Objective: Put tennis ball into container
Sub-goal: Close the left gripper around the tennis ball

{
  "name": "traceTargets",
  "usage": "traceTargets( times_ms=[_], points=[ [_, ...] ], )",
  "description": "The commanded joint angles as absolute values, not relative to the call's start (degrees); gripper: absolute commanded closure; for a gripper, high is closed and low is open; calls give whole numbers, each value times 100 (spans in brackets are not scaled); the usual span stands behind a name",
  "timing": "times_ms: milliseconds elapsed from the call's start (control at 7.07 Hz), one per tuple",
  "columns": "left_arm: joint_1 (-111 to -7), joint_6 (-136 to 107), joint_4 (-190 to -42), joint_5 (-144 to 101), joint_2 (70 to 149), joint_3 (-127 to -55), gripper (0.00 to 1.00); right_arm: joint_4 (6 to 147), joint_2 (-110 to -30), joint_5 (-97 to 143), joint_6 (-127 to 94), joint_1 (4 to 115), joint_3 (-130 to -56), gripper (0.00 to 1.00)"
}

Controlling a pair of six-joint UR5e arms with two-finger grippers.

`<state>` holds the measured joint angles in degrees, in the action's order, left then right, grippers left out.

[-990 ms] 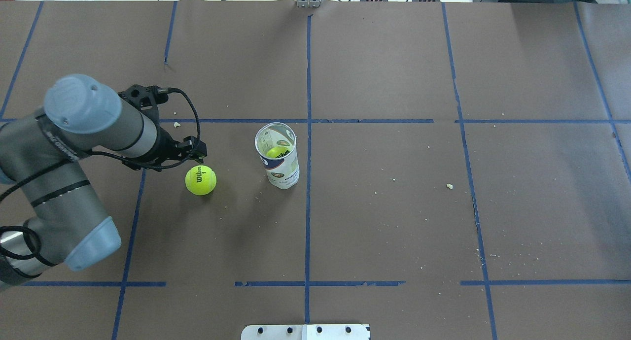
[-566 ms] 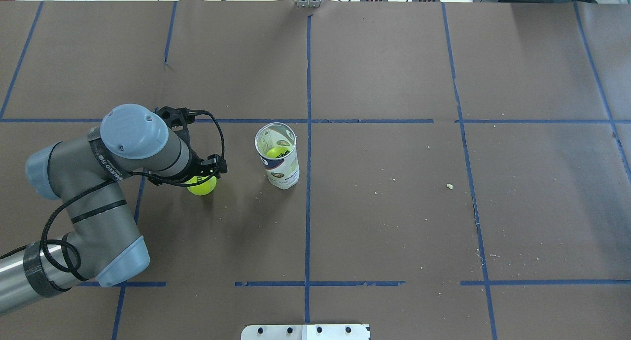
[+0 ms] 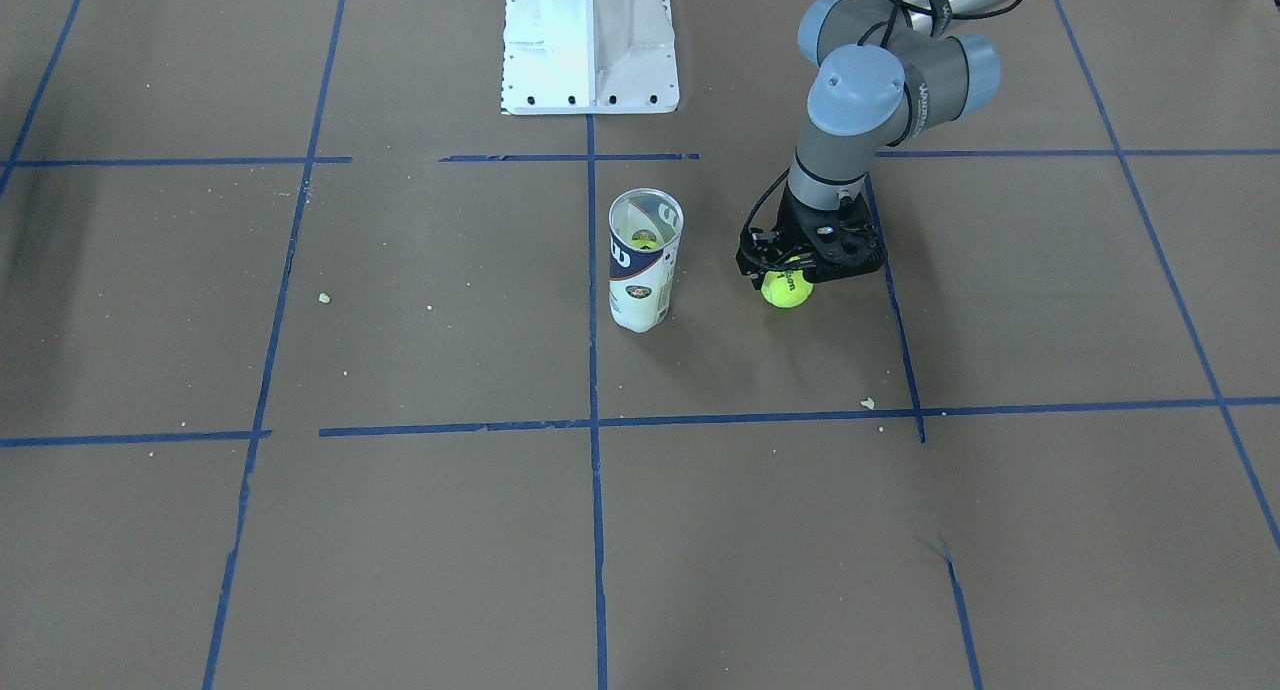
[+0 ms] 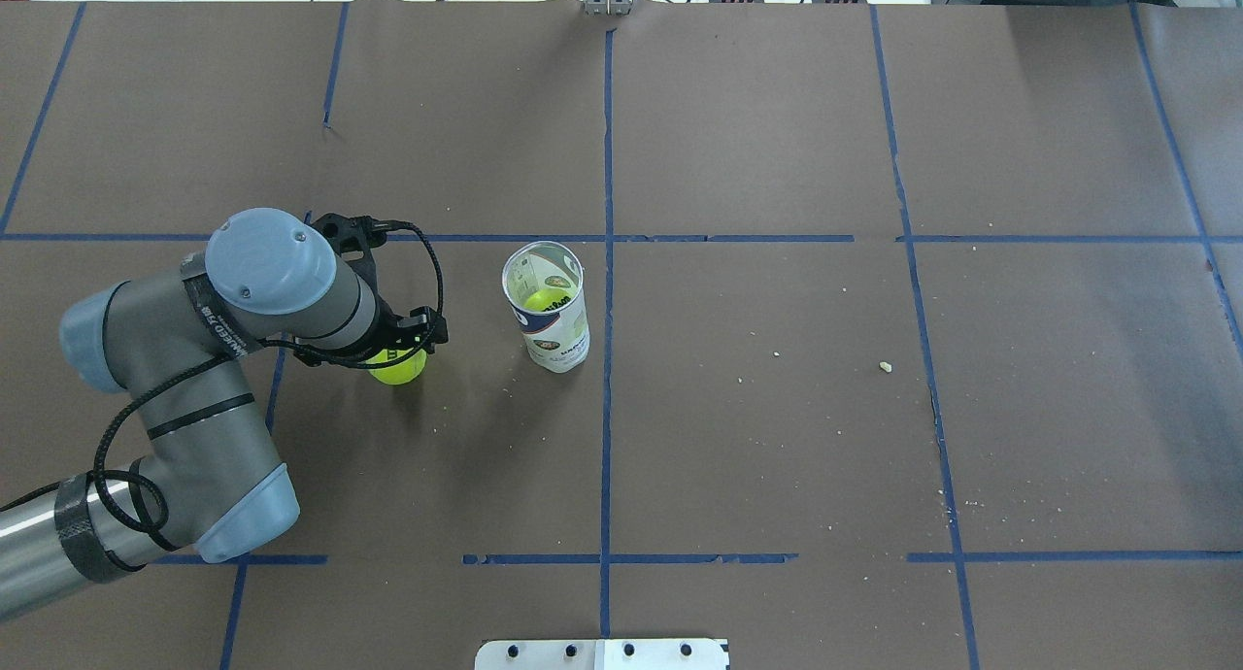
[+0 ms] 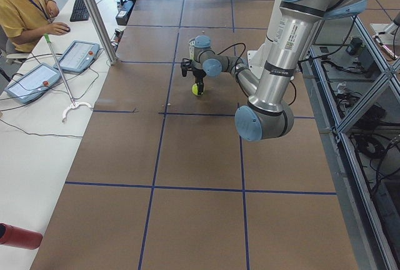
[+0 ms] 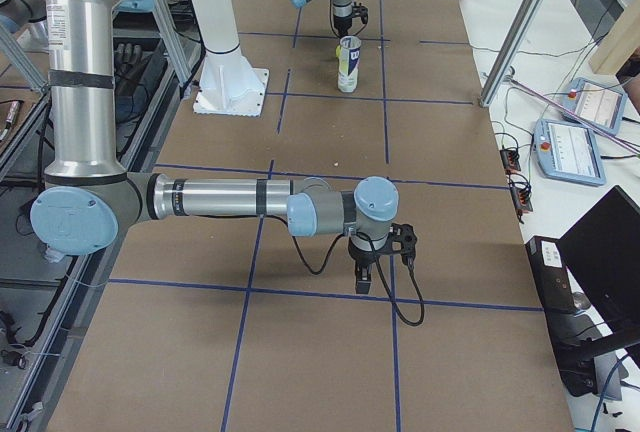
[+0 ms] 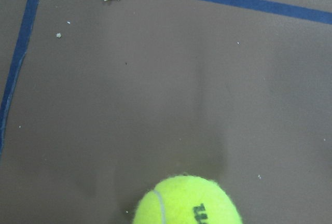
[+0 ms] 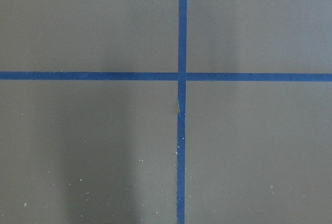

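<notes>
My left gripper will close now, because its fingers are on either side of the tennis ball's middle (image 3: 787, 289) (image 7: 187, 206), low over the table. Closing now would hold the ball.
The tennis ball (image 4: 398, 369) lies on the brown table paper left of the container (image 4: 550, 313), yellow-green with a black logo. It also shows in the front view as the tennis ball (image 3: 787, 290) and at the bottom edge of the left wrist view as the tennis ball (image 7: 187, 203). My left gripper (image 4: 393, 352) hangs directly over it and covers its top; the fingers are hidden, so I cannot tell whether it is open or shut. The container (image 3: 645, 260) stands upright, open at the top, with a dimmer ball inside. My right gripper (image 6: 383, 270) hovers far away over bare paper; its state cannot be told.
Blue tape lines (image 4: 607, 359) divide the table into squares. Small crumbs (image 4: 885, 366) lie scattered to the right. The white robot base (image 3: 588, 40) stands behind the container. An operator (image 5: 22, 7) sits at a side desk with tablets.
The left arm swung in from the left and came down over the ball, covering its top. In the last half second it barely shifted. Ball and container stayed put.
</notes>
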<state>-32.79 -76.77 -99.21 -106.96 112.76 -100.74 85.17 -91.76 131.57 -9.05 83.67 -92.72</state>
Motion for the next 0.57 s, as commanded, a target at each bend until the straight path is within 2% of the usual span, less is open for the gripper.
traceTargets(
  times_ms=[0, 283, 424],
  points=[
    [-3278, -7673, -10011, -10696, 11285, -10011, 1, 8517, -9176, 13157, -905, 8367, -9272, 0],
    [-3278, -7673, -10115, -10696, 11285, -9889, 6, 8517, -9176, 13157, -905, 8367, -9272, 0],
    [-3278, -7673, -10151, -10696, 11285, -9853, 13, 8517, -9176, 13157, -905, 8358, -9272, 0]
  ],
)
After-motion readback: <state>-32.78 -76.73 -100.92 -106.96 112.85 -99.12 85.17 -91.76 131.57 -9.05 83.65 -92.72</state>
